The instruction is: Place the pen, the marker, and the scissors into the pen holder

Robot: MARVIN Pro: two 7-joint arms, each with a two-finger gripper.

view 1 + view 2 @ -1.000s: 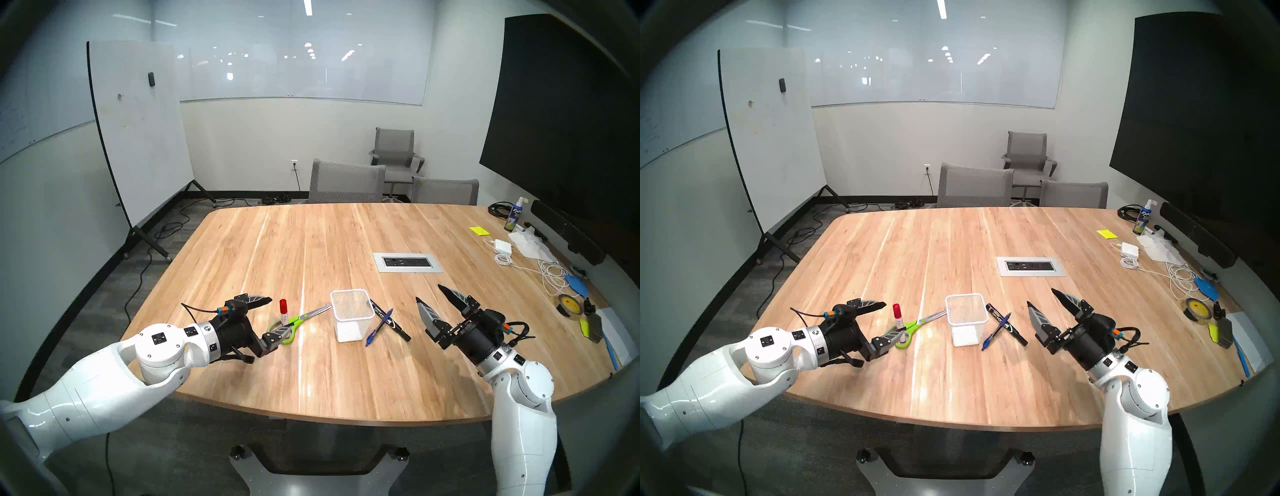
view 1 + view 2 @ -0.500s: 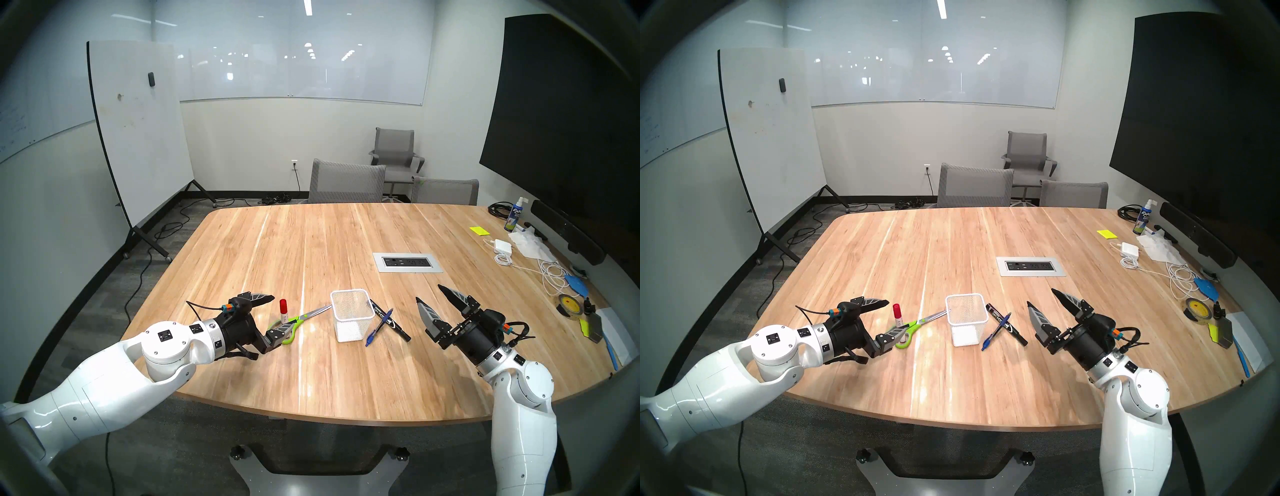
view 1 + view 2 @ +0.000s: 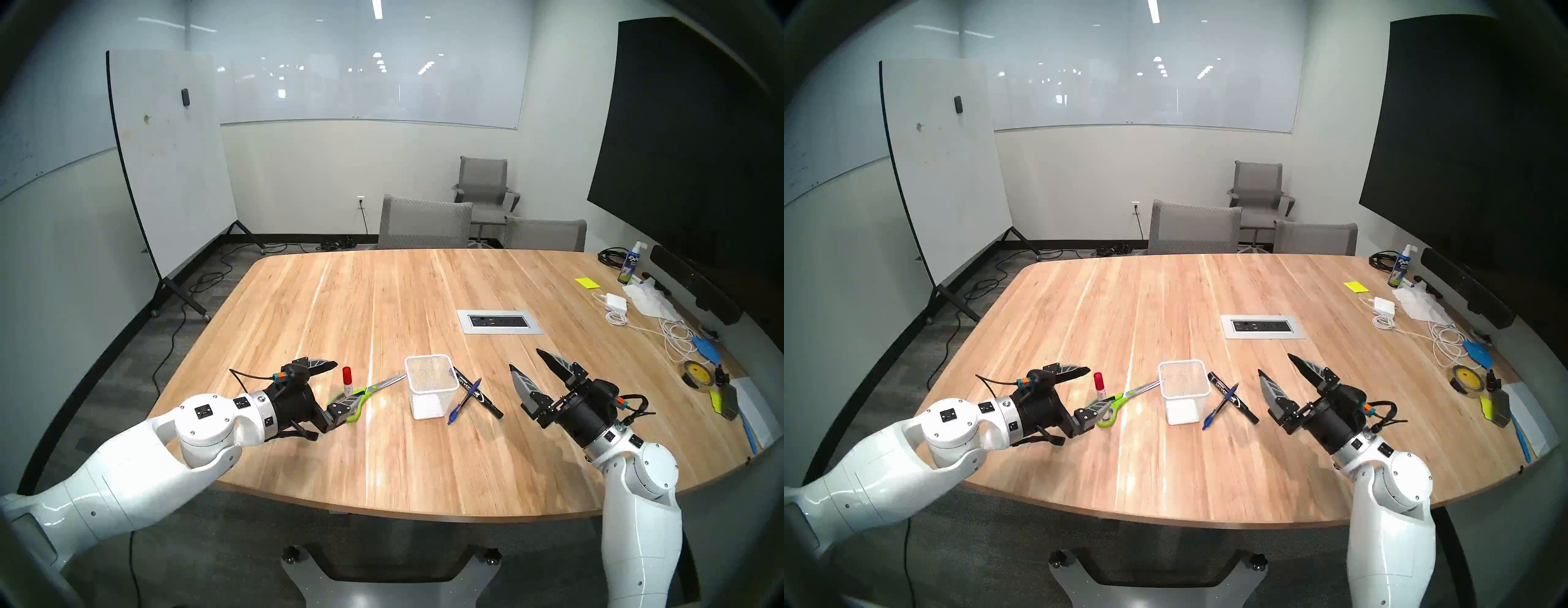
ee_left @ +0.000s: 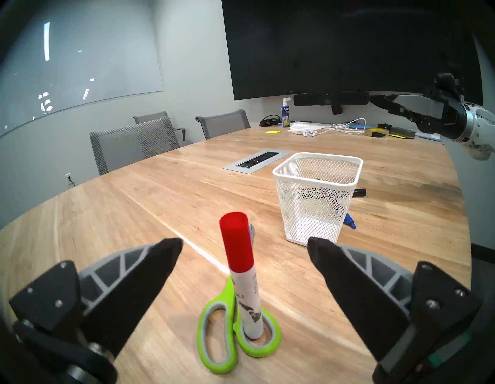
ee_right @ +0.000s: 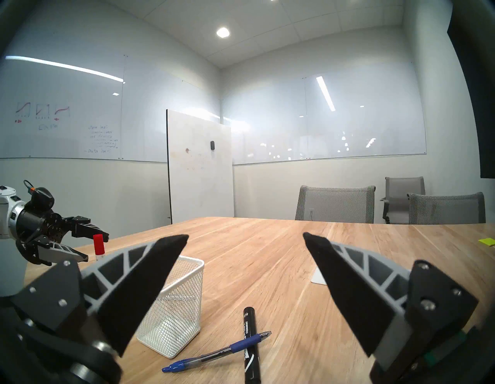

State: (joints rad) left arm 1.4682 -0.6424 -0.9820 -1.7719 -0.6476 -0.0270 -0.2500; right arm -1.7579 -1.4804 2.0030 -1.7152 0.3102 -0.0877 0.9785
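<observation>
The fingers are on both sides of the marker, level with its red cap. My left gripper should close on the marker now.
The white mesh pen holder stands upright near the table's front, nothing inside it. Left of it lie the green-handled scissors, blades pointing at the holder. A red-capped marker stands upright inside one handle loop. My left gripper is open, one finger on each side of that marker, not touching it. Right of the holder the blue pen lies across a black marker. My right gripper hovers open beyond them, holding nothing.
A power outlet panel is set into the wooden table behind the holder. Cables, a tape roll, a spray bottle and sticky notes crowd the right edge. Grey chairs stand at the far side.
My left gripper has edged forward and to the right, bringing its open fingers further around the red-capped marker. The right arm and the objects have not moved.
</observation>
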